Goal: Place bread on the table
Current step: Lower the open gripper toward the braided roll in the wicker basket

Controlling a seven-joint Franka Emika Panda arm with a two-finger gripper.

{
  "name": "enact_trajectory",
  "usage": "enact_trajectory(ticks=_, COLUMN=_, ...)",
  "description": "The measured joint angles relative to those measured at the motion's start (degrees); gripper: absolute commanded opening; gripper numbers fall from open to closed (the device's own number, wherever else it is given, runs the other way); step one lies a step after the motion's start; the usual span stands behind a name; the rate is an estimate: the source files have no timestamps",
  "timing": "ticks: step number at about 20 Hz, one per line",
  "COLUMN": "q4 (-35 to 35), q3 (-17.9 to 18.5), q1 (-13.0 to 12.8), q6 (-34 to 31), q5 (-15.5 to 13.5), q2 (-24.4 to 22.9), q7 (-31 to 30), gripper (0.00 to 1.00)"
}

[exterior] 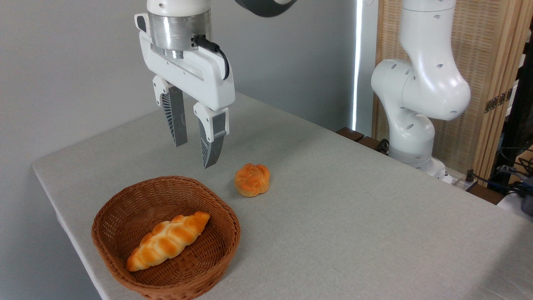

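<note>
My gripper needs to pick up the long bread across its middle point(170, 240) next, because the ends of the bread reach toward the sides of the basket.
The bread point(168, 240), a long braided golden loaf, lies diagonally inside the brown wicker basket point(125, 208) at the front left of the table point(354, 216). My gripper point(194, 154) hangs in the air above the basket's far rim, behind and above the loaf. Its two fingers point down with a gap between them and nothing held, so it is open.
A small round orange bun point(252, 179) rests on the cloth just right of the basket. The arm's white base point(416, 104) stands at the back right. The table's left edge and rounded corner run close to the basket. Cables and a slatted screen sit at far right.
</note>
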Motion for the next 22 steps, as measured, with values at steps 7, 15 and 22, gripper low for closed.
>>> enact_trajectory(ticks=7, q4=-9.06, q3=0.04, q1=0.37, q6=9.77, q5=-0.19, q2=-3.50, q7=-0.08, gripper=1.00)
enact_trajectory(ticks=15, q4=-14.65, q3=0.04, q1=0.39, q6=17.95, q5=-0.28, q2=-4.76, q7=-0.10, gripper=1.00)
enact_trajectory(ticks=22, q4=-17.74, q3=0.03, q1=0.40, q6=24.10, q5=-0.33, q2=-4.88, q7=-0.14, gripper=1.00)
